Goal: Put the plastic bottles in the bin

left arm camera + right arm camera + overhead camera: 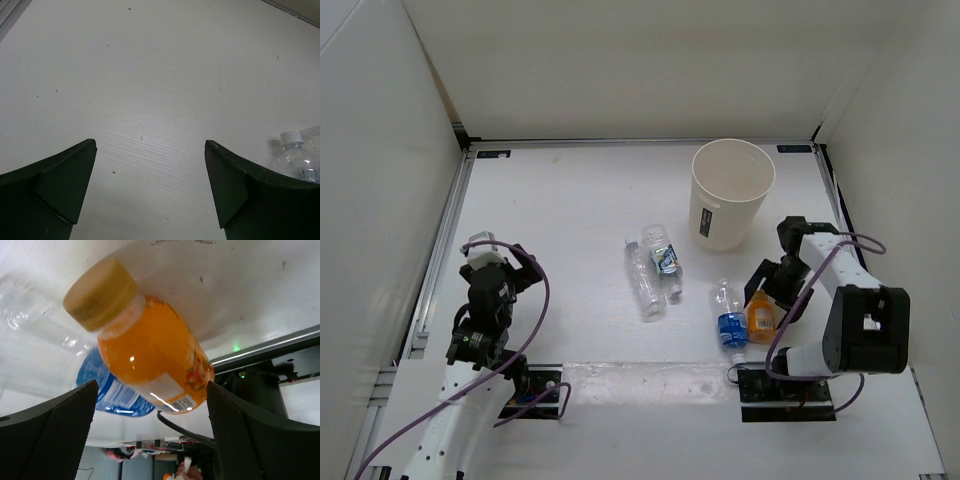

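I should lower my right gripper first and then close it, since its fingers are above the orange bottle and the blue label (112,392) in the right wrist view.
The cream-white bin (731,193) stands upright at the back right. A plain clear bottle (643,280) and a blue-labelled bottle (663,258) lie side by side at the middle. A second blue-labelled bottle (730,320) and the short orange bottle (761,314) lie near the front right. My right gripper (766,283) is open, low over the orange bottle. In the right wrist view the orange bottle (150,357) lies between the spread fingers of the right gripper (151,386), with the blue label (112,392) behind it. My left gripper (516,264) is open and empty at the left.
White walls enclose the table on three sides. The right arm's base and cables (790,385) lie just in front of the orange bottle. In the left wrist view my left gripper (150,145) faces bare table, and a clear bottle's white cap (290,137) shows at the right edge.
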